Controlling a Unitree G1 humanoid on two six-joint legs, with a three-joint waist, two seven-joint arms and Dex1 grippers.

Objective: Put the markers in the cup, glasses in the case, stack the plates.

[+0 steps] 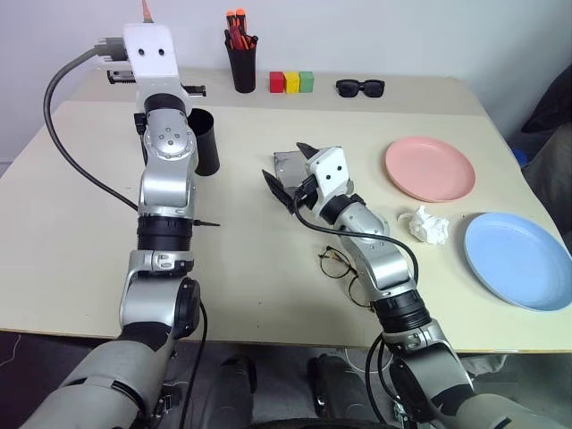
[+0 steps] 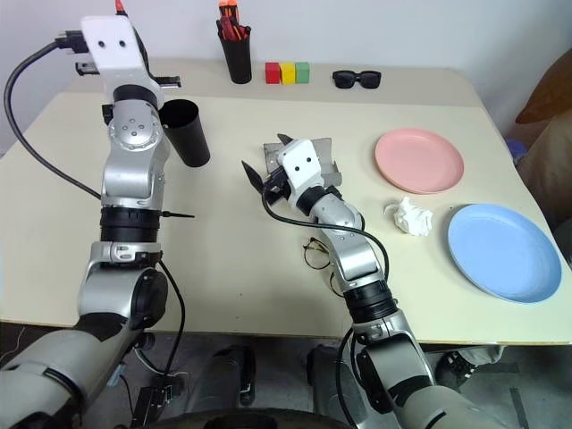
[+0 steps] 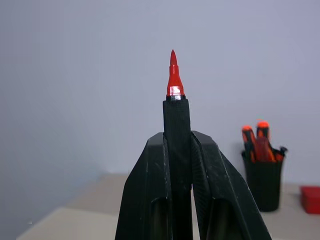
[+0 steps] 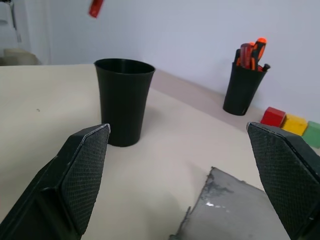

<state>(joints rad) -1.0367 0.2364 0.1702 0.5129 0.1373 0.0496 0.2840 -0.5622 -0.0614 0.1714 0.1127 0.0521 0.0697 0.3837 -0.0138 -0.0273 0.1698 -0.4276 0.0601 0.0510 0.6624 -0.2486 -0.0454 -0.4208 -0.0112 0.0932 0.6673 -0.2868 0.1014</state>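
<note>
The red marker in my left gripper points up high above the table, so it is too early to open. I should first lower it about 7 cm and move it about 3 cm across, toward the empty black cup (image 1: 204, 140).
My left gripper (image 3: 177, 136) is raised high over the table's far left, shut on the red marker (image 3: 173, 75), whose tip (image 1: 145, 9) sticks up above the wrist. The black cup (image 1: 204, 140) stands upright just right of that arm. At the table's middle my right gripper (image 1: 288, 168) is open and empty, hovering over the grey case (image 4: 235, 205). The wire-framed glasses (image 1: 344, 268) lie beside the right forearm, partly hidden by it. On the right lie the pink plate (image 1: 429, 168) and the blue plate (image 1: 518, 259), apart from each other.
A crumpled white tissue (image 1: 426, 223) lies between the plates. Along the far edge stand a black pen holder (image 1: 242, 58) with orange-capped pens, three coloured blocks (image 1: 292, 81) and black sunglasses (image 1: 360, 87).
</note>
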